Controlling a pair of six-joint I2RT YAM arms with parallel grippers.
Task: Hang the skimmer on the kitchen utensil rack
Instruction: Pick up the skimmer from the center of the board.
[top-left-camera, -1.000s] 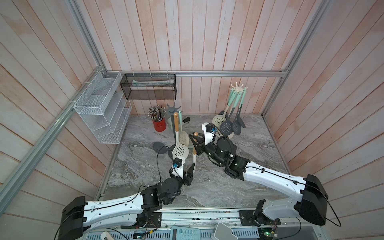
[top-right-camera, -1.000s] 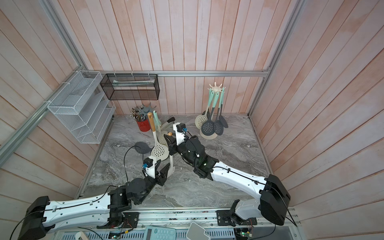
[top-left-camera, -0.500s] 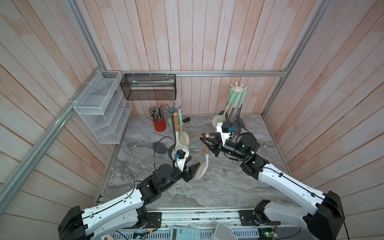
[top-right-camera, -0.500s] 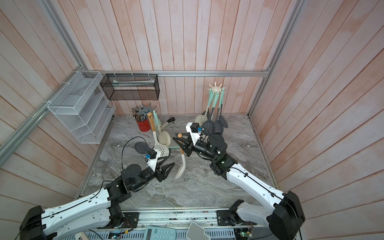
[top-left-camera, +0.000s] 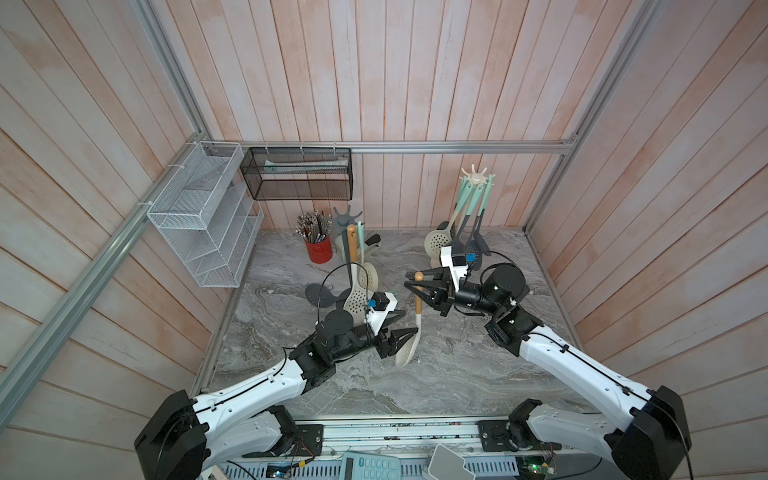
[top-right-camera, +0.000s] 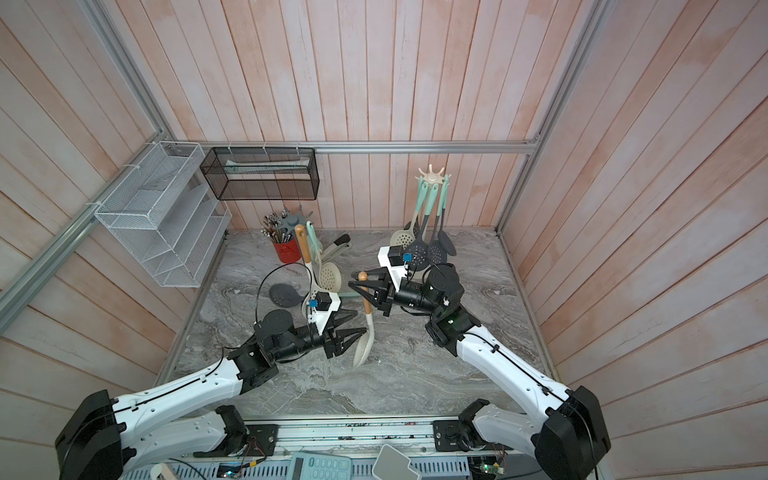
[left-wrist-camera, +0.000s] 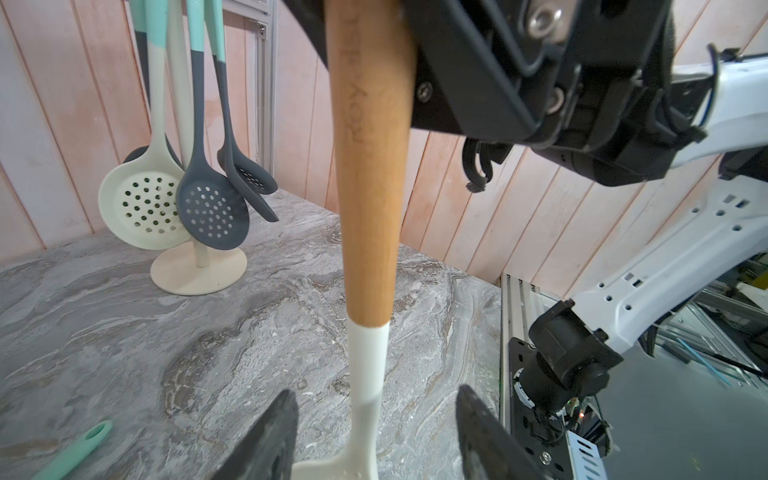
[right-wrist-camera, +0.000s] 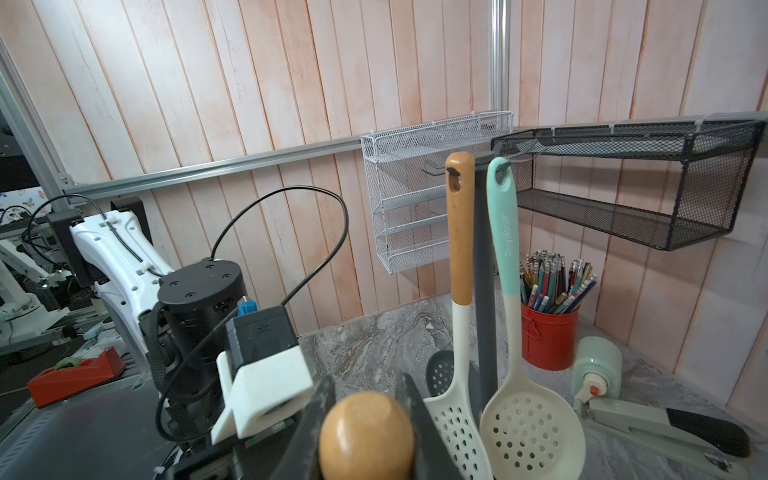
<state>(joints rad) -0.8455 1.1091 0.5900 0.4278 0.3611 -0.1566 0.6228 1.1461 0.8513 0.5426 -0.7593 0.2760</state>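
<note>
Both fingers stop short of the neck (top-left-camera: 417, 319) below the wooden handle (top-left-camera: 418, 296), so closing now would miss the skimmer. My left gripper moves forward first, then closes.
The skimmer (top-left-camera: 418, 305) has a wooden handle and a cream perforated head, and it hangs upright over the middle of the table. My right gripper (top-left-camera: 411, 279) is shut on the handle's rounded top end (right-wrist-camera: 365, 436). My left gripper (top-left-camera: 409, 322) is open lower down. Its fingers (left-wrist-camera: 282, 415) stand either side of the skimmer's cream neck (left-wrist-camera: 368, 374) without touching it. A cream utensil rack (top-left-camera: 476, 178) stands at the back right, carrying several mint-and-grey utensils. At the back left, a grey rack (top-left-camera: 347, 216) holds a wooden-handled slotted turner (right-wrist-camera: 457, 249) and a mint-handled skimmer (right-wrist-camera: 505, 249).
Near the grey rack stand a red pencil cup (top-left-camera: 319, 251), a stapler (right-wrist-camera: 665, 424) and a small mint-and-white object (right-wrist-camera: 598, 365). A white wire shelf (top-left-camera: 203, 224) and a black mesh basket (top-left-camera: 297, 178) hang on the walls. A dark perforated utensil head (top-left-camera: 320, 293) and a mint handle (left-wrist-camera: 79, 440) lie on the table.
My right gripper has carried the skimmer rightward, away from the grey rack. My left arm has swung right, bringing its open fingers around the skimmer's lower part.
</note>
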